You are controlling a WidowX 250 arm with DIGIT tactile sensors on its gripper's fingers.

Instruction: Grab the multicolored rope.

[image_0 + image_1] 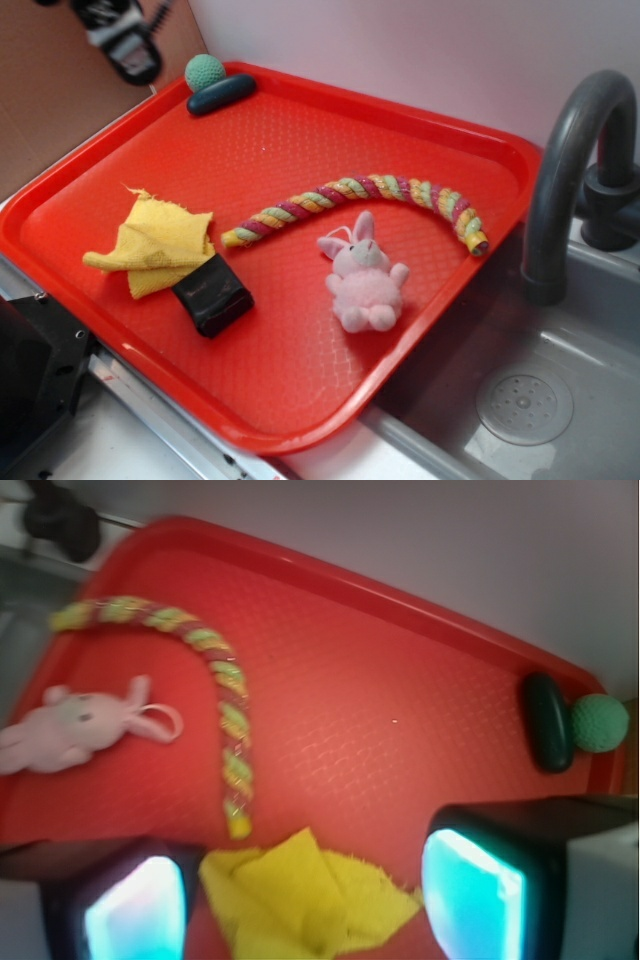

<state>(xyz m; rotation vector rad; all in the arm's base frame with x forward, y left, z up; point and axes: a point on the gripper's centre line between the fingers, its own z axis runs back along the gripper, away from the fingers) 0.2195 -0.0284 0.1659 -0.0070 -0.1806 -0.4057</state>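
The gripper grabs the multicolored rope by its twisted middle [360, 187] next, to lift the rope and keep its yellow ends free.
The multicolored rope [372, 188] lies in a curve across the middle of the red tray [300, 140], twisted from yellow, pink and pale green strands. In the wrist view the rope [228, 685] runs from upper left down to an end just beyond the yellow cloth [305, 895]. My gripper [125, 45] hangs high above the tray's back left corner, only partly in frame. From the wrist, the gripper [305, 895] is open, its two fingers wide apart with nothing held; the cloth shows on the tray below the gap.
A pink plush bunny [365, 280] lies just in front of the rope. A yellow cloth [155, 245] and a black block [212, 295] sit at the tray's left. A green ball [204, 71] and dark oval object [221, 94] are at the back. Faucet [575, 150] and sink [560, 400] stand at the right.
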